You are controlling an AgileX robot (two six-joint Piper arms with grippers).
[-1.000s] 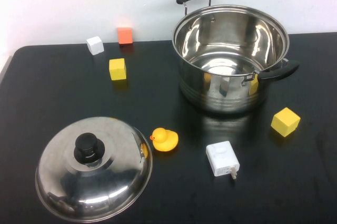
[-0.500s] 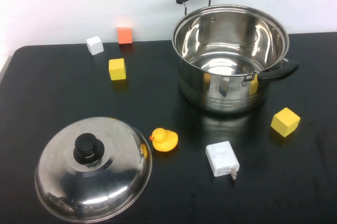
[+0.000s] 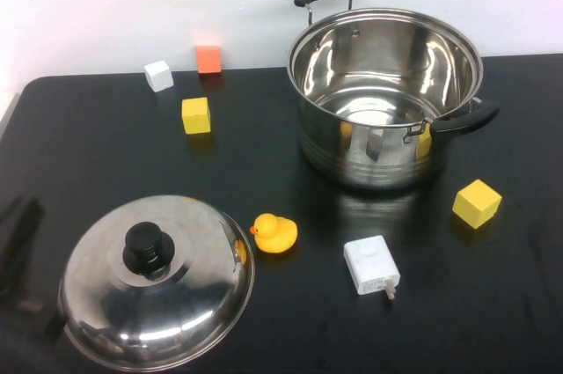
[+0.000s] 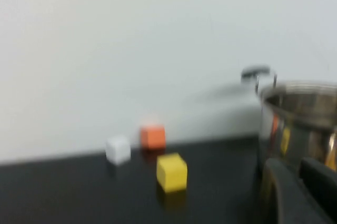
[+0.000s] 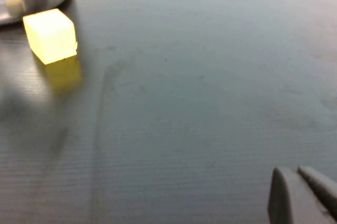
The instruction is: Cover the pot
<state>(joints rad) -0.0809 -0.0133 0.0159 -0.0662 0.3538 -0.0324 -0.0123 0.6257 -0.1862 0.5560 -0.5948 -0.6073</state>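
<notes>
My left gripper is to pick up the lid next by its narrow black knob [image 3: 148,245], because the lid's steel dome is wide and flat on the tabletop.
The steel pot [image 3: 387,97] stands open at the back right of the black table, with black side handles. Its domed steel lid [image 3: 189,304] with a black knob [image 3: 146,246] lies flat at the front left. My left gripper [image 3: 22,216] shows as a dark blur at the table's left edge, left of the lid and apart from it. In the left wrist view its fingers [image 4: 287,197] stand close together, with the pot [image 4: 303,124] ahead. My right gripper [image 5: 303,187] is shut and empty low over bare table, out of the high view.
A rubber duck [image 3: 276,233] and a white charger [image 3: 371,266] lie between lid and pot. A yellow cube [image 3: 476,203] sits right of the pot, seen also in the right wrist view [image 5: 51,35]. Yellow [image 3: 196,115], white [image 3: 159,76] and orange [image 3: 208,58] cubes sit at the back left.
My left arm has come into the high view at the table's left edge, beside the lid. The lid, pot and small objects have not moved.
</notes>
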